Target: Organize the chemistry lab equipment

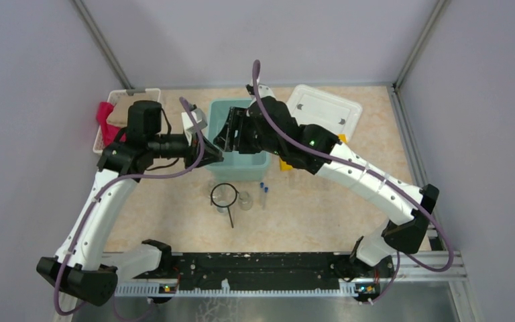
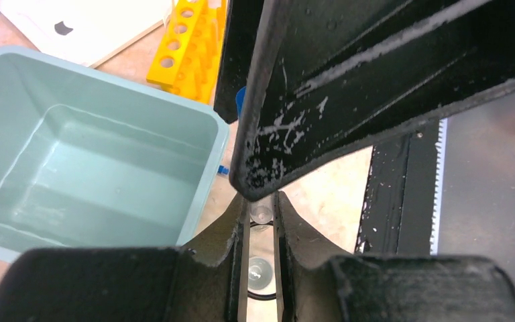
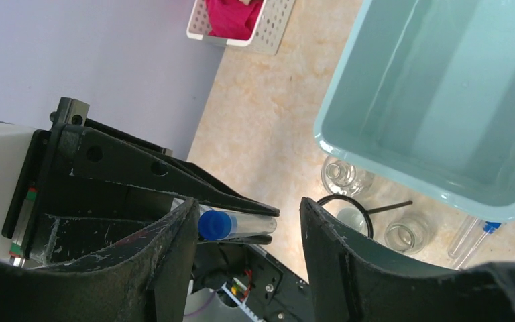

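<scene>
My right gripper grips the test tube by its blue cap next, which leaves the test tube's clear rounded end point(image 3: 264, 225) free to enter the rack.
My left gripper point(image 1: 211, 155) point(image 2: 261, 204) is shut on a clear test tube with a blue cap point(image 3: 241, 225) and holds it above the table, at the near left corner of the teal bin point(image 1: 241, 168). My right gripper point(image 1: 222, 137) point(image 3: 248, 201) is open, with its fingers on either side of that tube and the left one next to the cap. The black wire ring point(image 1: 223, 194) point(image 3: 345, 200) lies below with a beaker point(image 3: 352, 221) inside it. Other beakers point(image 1: 245, 200) point(image 3: 406, 235) and two capped tubes point(image 1: 263, 193) point(image 3: 469, 235) lie nearby. The yellow rack point(image 2: 184, 40) point(image 1: 285, 163) is partly hidden.
The teal bin point(image 2: 107, 168) point(image 3: 402, 121) holds nothing that shows. A white lid point(image 1: 325, 107) point(image 2: 74, 27) lies at the back right. A white basket point(image 1: 117, 100) point(image 3: 268, 33) with red cloth stands at the back left. A black rail point(image 1: 261, 268) runs along the near edge.
</scene>
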